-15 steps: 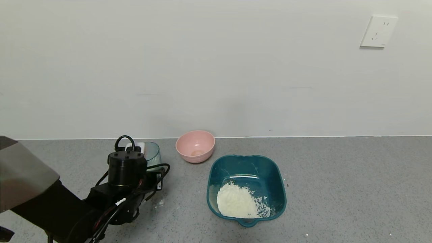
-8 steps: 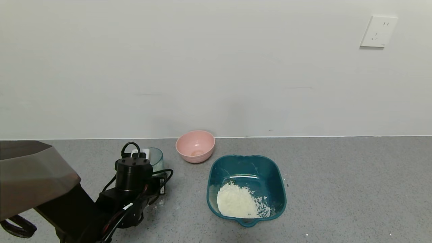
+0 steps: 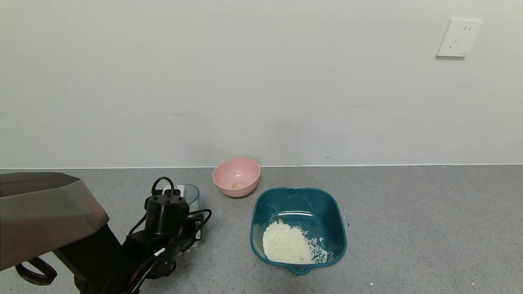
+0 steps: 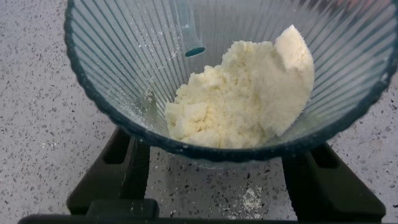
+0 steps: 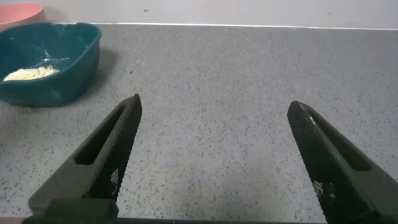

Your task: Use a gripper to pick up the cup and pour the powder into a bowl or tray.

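Observation:
The cup's base is down at the grey counter beside the spilled powder, so the left gripper needs to let go of the cup now.
The ribbed pale blue-green cup [image 3: 192, 195] stands upright at the left of the grey counter, partly hidden behind my left gripper [image 3: 188, 209] and its black motor housing. In the left wrist view the cup [image 4: 124, 74] fills the space between the dark fingers [image 4: 121, 171], which are shut on its sides. White clumpy powder [image 4: 242, 93] lies inside it. The dark teal basin [image 3: 298, 191] sits to the right of the cup, apart from it, and holds a heap of white powder [image 3: 286, 245]. My right gripper [image 5: 214, 106] is open and empty above bare counter.
A small pink bowl [image 3: 236, 176] stands near the wall between the cup and the basin. Specks of spilled powder [image 4: 252, 202] lie on the counter under the cup. The right wrist view shows the basin [image 5: 56, 87] and the pink bowl [image 5: 18, 12] far off.
My left arm and the cup in its gripper have shifted a little to the right and lower in the head view. The basin and the pink bowl have not moved.

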`<action>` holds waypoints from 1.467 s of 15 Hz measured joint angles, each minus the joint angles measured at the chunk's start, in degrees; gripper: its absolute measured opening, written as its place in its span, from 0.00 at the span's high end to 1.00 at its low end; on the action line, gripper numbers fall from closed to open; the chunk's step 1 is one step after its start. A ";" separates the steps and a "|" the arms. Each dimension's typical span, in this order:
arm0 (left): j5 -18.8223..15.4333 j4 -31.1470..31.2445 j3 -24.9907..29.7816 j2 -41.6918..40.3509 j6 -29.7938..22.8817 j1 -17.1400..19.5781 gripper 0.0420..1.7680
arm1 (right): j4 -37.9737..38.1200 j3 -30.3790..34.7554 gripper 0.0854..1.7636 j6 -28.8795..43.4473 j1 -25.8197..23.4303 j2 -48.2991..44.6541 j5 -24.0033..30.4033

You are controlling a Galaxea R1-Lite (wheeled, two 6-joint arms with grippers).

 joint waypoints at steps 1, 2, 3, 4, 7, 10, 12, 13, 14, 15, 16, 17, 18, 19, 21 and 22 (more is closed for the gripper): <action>0.00 0.00 0.00 0.13 -0.07 0.00 0.31 | 0.00 0.00 0.03 -0.02 0.00 0.00 0.00; -0.01 0.00 -0.02 0.22 -0.10 0.00 0.31 | 0.00 0.00 0.03 -0.02 0.00 0.00 0.00; 0.00 0.00 -0.07 0.30 -0.10 0.00 0.31 | 0.00 0.00 0.03 -0.02 0.00 0.00 0.00; 0.11 -0.04 -0.07 0.39 -0.13 0.00 0.31 | 0.00 0.00 0.03 -0.02 0.00 0.00 0.00; 0.18 -2.49 0.06 0.79 0.45 -0.02 0.25 | 0.00 0.00 0.03 -0.02 0.00 0.00 0.00; 0.32 -2.88 0.23 1.23 0.37 -0.16 0.18 | 0.00 0.00 0.03 -0.05 0.00 0.00 0.00; 0.33 -2.90 0.21 1.45 0.28 -0.16 0.15 | 0.00 0.00 0.03 -0.05 0.00 0.00 0.00; 0.35 -2.90 0.20 1.51 0.17 -0.16 0.13 | 0.00 0.00 0.03 -0.02 0.00 0.00 0.00; 0.33 -2.90 0.20 1.54 0.09 -0.13 0.12 | 0.00 0.00 0.03 -0.05 0.00 0.00 0.00; 0.33 -2.90 0.20 1.51 0.12 -0.13 0.11 | 0.00 0.00 0.03 -0.02 0.00 0.00 0.00; 0.33 -2.88 0.28 1.40 0.17 -0.13 0.10 | 0.00 0.00 0.03 -0.05 0.00 0.00 0.00; 0.32 -2.88 0.48 1.18 0.28 -0.16 0.09 | 0.00 0.00 0.03 -0.05 0.00 0.00 0.00; 0.33 -2.90 0.76 0.82 0.41 -0.20 0.08 | 0.00 0.00 0.03 -0.02 0.00 0.00 0.00; 0.32 -2.85 1.17 0.13 0.48 -0.33 0.08 | 0.00 0.00 0.03 -0.05 0.00 0.00 0.00; 0.21 -2.71 2.16 -2.05 1.02 -0.66 0.07 | 0.00 0.00 0.03 -0.05 0.00 0.00 0.00; 0.13 -2.43 2.84 -3.58 1.69 -0.77 0.06 | 0.00 0.00 0.03 -0.02 0.00 0.00 0.00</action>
